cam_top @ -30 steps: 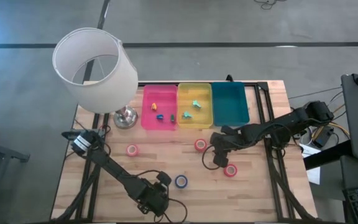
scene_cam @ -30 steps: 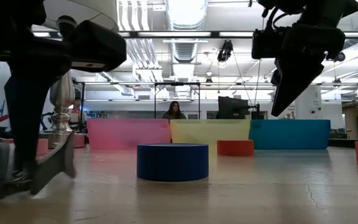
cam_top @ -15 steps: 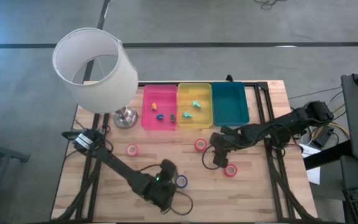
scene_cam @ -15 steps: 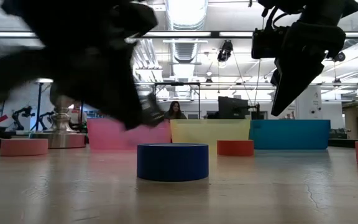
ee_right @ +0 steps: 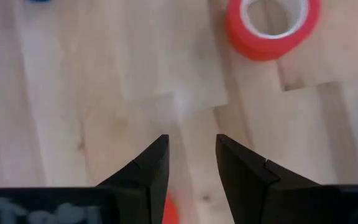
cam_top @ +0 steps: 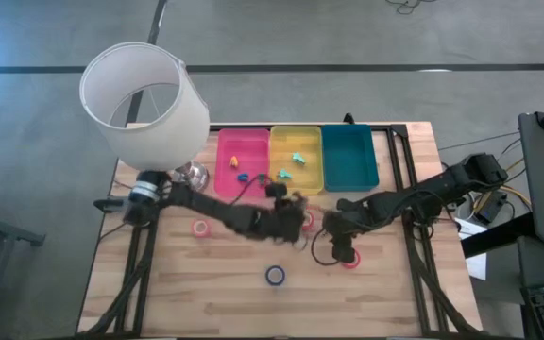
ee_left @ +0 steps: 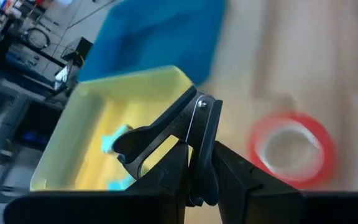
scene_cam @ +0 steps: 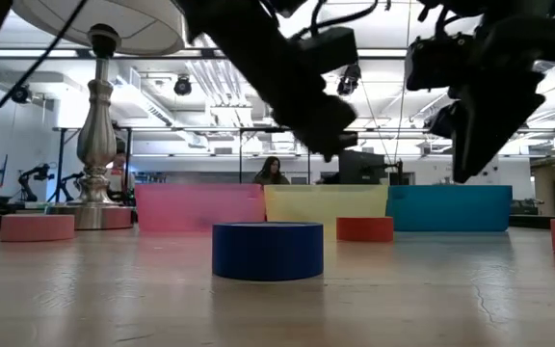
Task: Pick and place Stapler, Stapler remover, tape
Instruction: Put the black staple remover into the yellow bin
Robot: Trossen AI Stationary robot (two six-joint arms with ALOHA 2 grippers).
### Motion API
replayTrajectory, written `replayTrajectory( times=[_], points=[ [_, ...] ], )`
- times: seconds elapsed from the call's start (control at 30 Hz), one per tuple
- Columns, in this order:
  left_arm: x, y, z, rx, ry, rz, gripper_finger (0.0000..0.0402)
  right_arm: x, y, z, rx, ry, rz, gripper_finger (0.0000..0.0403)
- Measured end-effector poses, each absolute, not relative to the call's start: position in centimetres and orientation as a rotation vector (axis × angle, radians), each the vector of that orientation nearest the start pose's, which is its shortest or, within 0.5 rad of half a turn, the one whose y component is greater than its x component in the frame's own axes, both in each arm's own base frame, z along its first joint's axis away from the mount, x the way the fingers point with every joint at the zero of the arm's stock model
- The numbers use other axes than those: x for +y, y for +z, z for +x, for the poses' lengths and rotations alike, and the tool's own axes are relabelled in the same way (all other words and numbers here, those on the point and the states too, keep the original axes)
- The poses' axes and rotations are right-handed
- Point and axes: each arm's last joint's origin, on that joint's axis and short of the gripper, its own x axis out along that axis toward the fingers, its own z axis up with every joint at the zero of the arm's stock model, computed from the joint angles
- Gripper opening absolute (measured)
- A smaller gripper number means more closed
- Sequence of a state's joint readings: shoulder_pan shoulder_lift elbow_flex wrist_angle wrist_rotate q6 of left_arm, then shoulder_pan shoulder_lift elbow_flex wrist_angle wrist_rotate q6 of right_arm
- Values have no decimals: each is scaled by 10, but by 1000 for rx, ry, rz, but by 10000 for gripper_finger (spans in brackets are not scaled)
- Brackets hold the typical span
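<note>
The staple remover's claws are short of the near edge of the tray. My left gripper should bring the staple remover (ee_left: 188, 134) over the yellow tray before it lets go.
My left gripper (cam_top: 289, 215) hovers above the table, just in front of the yellow tray (cam_top: 296, 159), shut on a black staple remover (ee_left: 188, 134). Beside it lies a red tape roll (cam_top: 306, 221). My right gripper (cam_top: 340, 247) hangs open over the table next to another red roll (cam_top: 351, 258). A dark blue roll (cam_top: 274, 275) and a pink roll (cam_top: 200, 228) lie flat on the wood. In the low view the blue roll (scene_cam: 267, 251) lies in front, with the left gripper (scene_cam: 328, 135) and the right gripper (scene_cam: 478, 145) above it. I see no stapler. My left gripper pinches the staple remover between its two fingers by its near end (ee_left: 194, 177). The riveted end (ee_left: 202, 104) sticks out past the fingertips, and one curved claw (ee_left: 124, 148) points off to the side. The remover is lifted clear of the table.
Pink tray (cam_top: 242, 162), yellow tray and teal tray (cam_top: 349, 158) stand in a row at the far edge; the first two hold small coloured pieces. A lamp with a white shade (cam_top: 144, 99) stands at the far left on its base (cam_top: 190, 178). Bare wood lies along the near edge.
My left gripper has swung from the near edge of the table, beside the blue roll, up and toward the far right, to the red roll in front of the yellow tray. My right gripper has shifted slightly toward the near edge, beside its red roll.
</note>
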State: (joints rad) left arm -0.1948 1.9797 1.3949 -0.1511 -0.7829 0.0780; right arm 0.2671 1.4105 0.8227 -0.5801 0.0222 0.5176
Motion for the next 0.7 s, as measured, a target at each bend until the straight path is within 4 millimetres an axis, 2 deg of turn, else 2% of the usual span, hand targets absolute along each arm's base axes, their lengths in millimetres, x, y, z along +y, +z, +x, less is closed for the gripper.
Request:
replayTrajectory(
  times=[0.17,0.37,0.5,0.7],
  points=[
    [-14,208,437,580,576,257,62,71,189,243,1181,-55,267,130],
    [29,196,439,556,702,70,62,71,190,244,1165,17,162,137],
    [40,191,440,540,695,-54,62,71,190,245,1160,26,148,139],
    [41,191,439,528,751,-37,63,71,190,245,1160,26,148,134]
  ],
)
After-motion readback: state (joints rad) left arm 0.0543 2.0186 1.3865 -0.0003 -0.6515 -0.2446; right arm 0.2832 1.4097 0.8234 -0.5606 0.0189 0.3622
